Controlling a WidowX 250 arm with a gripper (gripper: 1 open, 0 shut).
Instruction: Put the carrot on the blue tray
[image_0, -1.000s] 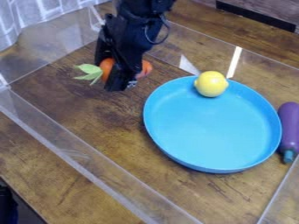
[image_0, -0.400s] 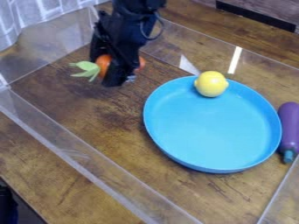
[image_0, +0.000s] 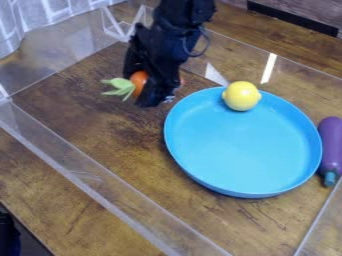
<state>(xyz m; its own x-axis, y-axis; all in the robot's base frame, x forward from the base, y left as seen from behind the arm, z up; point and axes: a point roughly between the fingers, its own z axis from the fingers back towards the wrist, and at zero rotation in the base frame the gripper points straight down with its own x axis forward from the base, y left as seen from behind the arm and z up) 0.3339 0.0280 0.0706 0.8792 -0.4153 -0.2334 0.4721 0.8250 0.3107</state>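
The carrot, outside the blue tray's rim, would miss if released now. I should move it about 11 cm across, over the tray, and about 2 cm up first, then let go.
The carrot (image_0: 138, 80) is a stubby orange toy with pale green leaves pointing left. It sits between the fingers of my black gripper (image_0: 151, 91), which is shut on it just left of the blue tray's rim. The blue tray (image_0: 254, 152) is a wide round dish at centre right. The gripper body hides most of the carrot's right side. I cannot tell whether the carrot touches the wooden table beneath it.
A yellow round fruit (image_0: 242, 96) lies on the tray's far edge. A purple eggplant (image_0: 329, 146) rests beside the tray on the right. Clear plastic walls (image_0: 80, 165) fence the wooden table. A white strip (image_0: 269, 69) lies behind the tray.
The gripper has moved right and slightly toward the camera, taking the carrot with it, closer to the tray's left rim. The fruit, eggplant and tray stayed put.
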